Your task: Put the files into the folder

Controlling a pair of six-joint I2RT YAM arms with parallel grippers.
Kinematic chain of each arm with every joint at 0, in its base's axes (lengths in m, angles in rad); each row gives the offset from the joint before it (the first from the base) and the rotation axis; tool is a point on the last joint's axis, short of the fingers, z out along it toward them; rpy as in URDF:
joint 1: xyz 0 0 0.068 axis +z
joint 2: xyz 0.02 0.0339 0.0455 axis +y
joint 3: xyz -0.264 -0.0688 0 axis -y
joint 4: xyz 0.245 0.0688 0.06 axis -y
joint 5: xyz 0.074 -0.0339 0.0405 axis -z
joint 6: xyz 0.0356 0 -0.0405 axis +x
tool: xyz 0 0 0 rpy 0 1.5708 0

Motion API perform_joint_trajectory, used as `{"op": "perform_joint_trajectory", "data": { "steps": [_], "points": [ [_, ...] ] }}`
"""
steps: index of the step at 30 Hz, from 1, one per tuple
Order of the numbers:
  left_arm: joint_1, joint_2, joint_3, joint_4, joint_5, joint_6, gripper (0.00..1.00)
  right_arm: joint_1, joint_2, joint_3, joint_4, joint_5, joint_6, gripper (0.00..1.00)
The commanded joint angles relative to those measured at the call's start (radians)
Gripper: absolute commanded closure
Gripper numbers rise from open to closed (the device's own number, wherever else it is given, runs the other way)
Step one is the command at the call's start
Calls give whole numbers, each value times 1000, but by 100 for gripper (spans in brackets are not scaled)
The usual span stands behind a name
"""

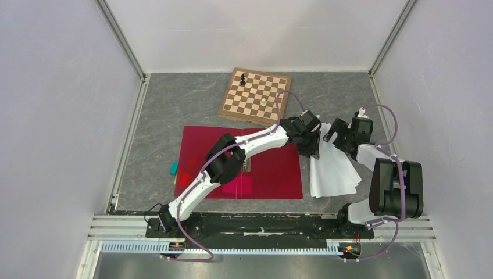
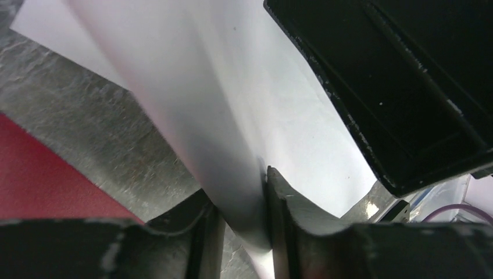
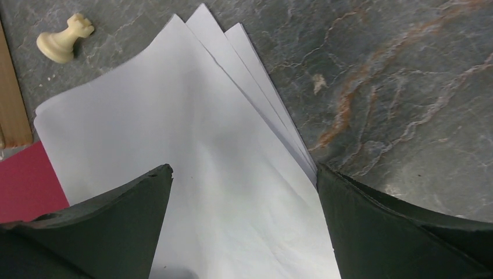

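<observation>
My right gripper will take the files from my left gripper in the air, by their long edge away from the folder, so the folder-side edge comes free to insert.
The files (image 1: pixel 334 171) are a fan of white sheets lying on the table, right of the folder (image 1: pixel 273 174), which lies open and flat, crimson red. My left gripper (image 1: pixel 312 145) reaches over the folder's right edge and is shut on the lifted, curled edge of a sheet (image 2: pixel 221 116); the sheet fills the gap between its fingers (image 2: pixel 290 209). My right gripper (image 1: pixel 340 135) hovers open over the far end of the fan, its fingers (image 3: pixel 116 221) spread either side of the top sheet's right edge. The folder's edge shows in both wrist views (image 2: pixel 35 180) (image 3: pixel 23 180).
A wooden chessboard (image 1: pixel 254 96) with a black piece (image 1: pixel 243 78) and a pale piece (image 1: pixel 263 102) lies behind the folder. A loose cream rook (image 3: pixel 63 38) lies near the fan's far corner. A small teal object (image 1: pixel 172 168) sits at the folder's left edge.
</observation>
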Motion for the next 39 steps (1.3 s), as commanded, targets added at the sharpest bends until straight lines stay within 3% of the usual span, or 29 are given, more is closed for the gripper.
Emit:
{"op": "perform_joint_trajectory", "data": {
  "steps": [1,8,15,22,27,33,39],
  "points": [
    [0,-109,-21,-28,-39,43,69,34,22,-39,-92,-66,34,2],
    [26,-233,-109,-65,-37,112,98,43,-75,-59,-55,-183,-25,2],
    [147,-506,-363,-19,152,247,98,43,-230,-127,252,-496,17,2],
    [248,-794,-498,-22,304,401,98,61,-255,-86,640,-755,214,2],
    [297,-953,-524,-30,389,469,98,114,-240,-32,911,-852,360,2],
    [338,-1024,-525,-23,483,473,98,208,-206,24,1229,-889,552,2],
    [371,-1077,-558,26,509,447,98,238,-126,65,1653,-921,902,2]
  ]
}}
